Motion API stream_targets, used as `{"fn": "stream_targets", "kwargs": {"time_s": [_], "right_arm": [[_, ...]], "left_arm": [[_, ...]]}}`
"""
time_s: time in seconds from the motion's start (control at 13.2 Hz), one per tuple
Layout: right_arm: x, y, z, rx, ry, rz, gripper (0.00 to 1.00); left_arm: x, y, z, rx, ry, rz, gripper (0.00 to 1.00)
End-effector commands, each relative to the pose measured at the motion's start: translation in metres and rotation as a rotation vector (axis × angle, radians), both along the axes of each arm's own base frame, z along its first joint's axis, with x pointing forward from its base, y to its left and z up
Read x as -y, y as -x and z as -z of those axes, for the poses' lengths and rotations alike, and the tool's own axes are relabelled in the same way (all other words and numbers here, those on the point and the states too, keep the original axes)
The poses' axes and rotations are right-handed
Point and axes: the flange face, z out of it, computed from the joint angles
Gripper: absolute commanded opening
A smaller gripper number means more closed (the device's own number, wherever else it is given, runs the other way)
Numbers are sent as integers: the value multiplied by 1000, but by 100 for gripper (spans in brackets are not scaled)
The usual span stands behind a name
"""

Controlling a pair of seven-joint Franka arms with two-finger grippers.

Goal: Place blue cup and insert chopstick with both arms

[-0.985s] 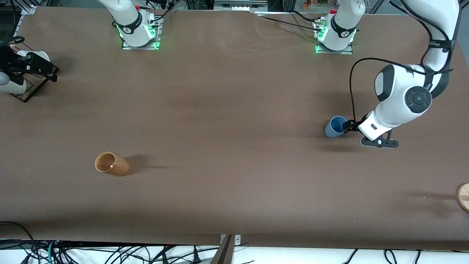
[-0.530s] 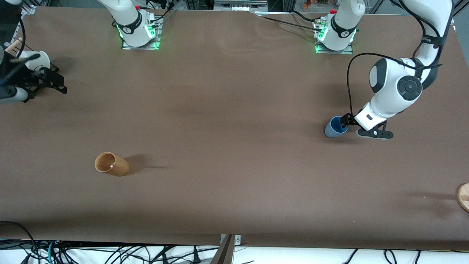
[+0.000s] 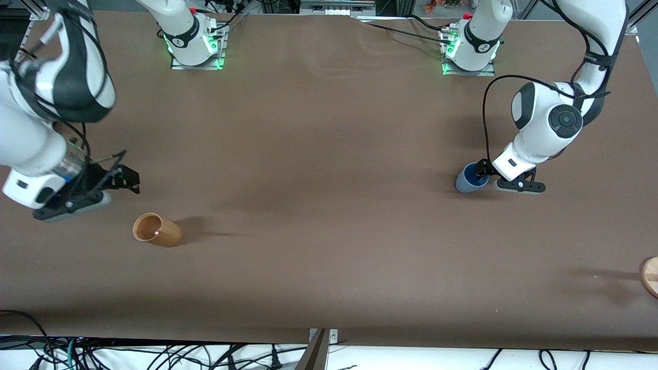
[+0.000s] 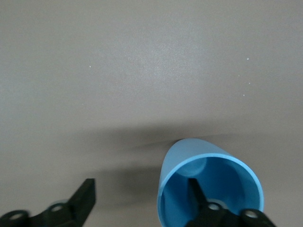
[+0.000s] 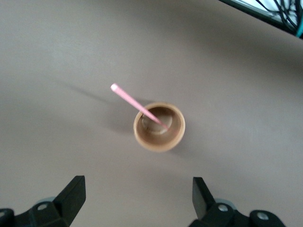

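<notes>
My right gripper grabs the pink chopstick by its raised end [image 5: 122, 94] next, so that its lower end stays free to enter the blue cup.
The blue cup [image 3: 467, 182] stands upright on the table toward the left arm's end. My left gripper [image 3: 481, 170] is open at its rim, one finger inside the cup and the other outside. In the left wrist view the cup [image 4: 177, 163] fills the lower part and the gripper [image 4: 142, 198] straddles its wall. The chopstick [image 5: 135, 104], pink, stands slanted in the tan cup [image 3: 163, 232] toward the right arm's end; only its tip [image 3: 156, 234] shows in the front view. My right gripper [image 3: 125, 177] is open and empty over bare table beside the tan cup [image 5: 142, 142]; its wrist view [image 5: 137, 194] shows it apart from that cup.
A round wooden thing [image 3: 651, 276] lies at the table's edge at the left arm's end. The table's edge nearest the front camera has cables [image 3: 154, 354] below it.
My right arm has swung in from the table's end to beside the tan cup. My left gripper has moved a little farther onto the blue cup's rim. Neither cup has moved.
</notes>
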Motion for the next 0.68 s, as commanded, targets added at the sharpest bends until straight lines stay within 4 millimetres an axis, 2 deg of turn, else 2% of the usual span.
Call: {"fn": "stream_targets", "kwargs": {"time_s": [0.0, 0.15, 0.38, 0.45, 0.53, 0.61], "right_arm": [[0, -10, 35, 22, 11, -83, 100], [-13, -15, 54, 27, 13, -117, 100], [-17, -26, 84, 66, 25, -200, 99], [-17, -27, 88, 76, 29, -221, 98], [-17, -29, 92, 81, 31, -231, 96], [-17, -31, 95, 88, 32, -234, 95]], "left_arm": [[7, 2, 7, 5, 6, -34, 3], [14, 3, 7, -6, 6, -94, 0], [19, 2, 5, -21, 5, -120, 0], [19, 1, 3, -24, 5, -120, 0], [23, -7, -5, -6, 8, -111, 0], [37, -15, -15, -2, 12, -87, 0]]}}
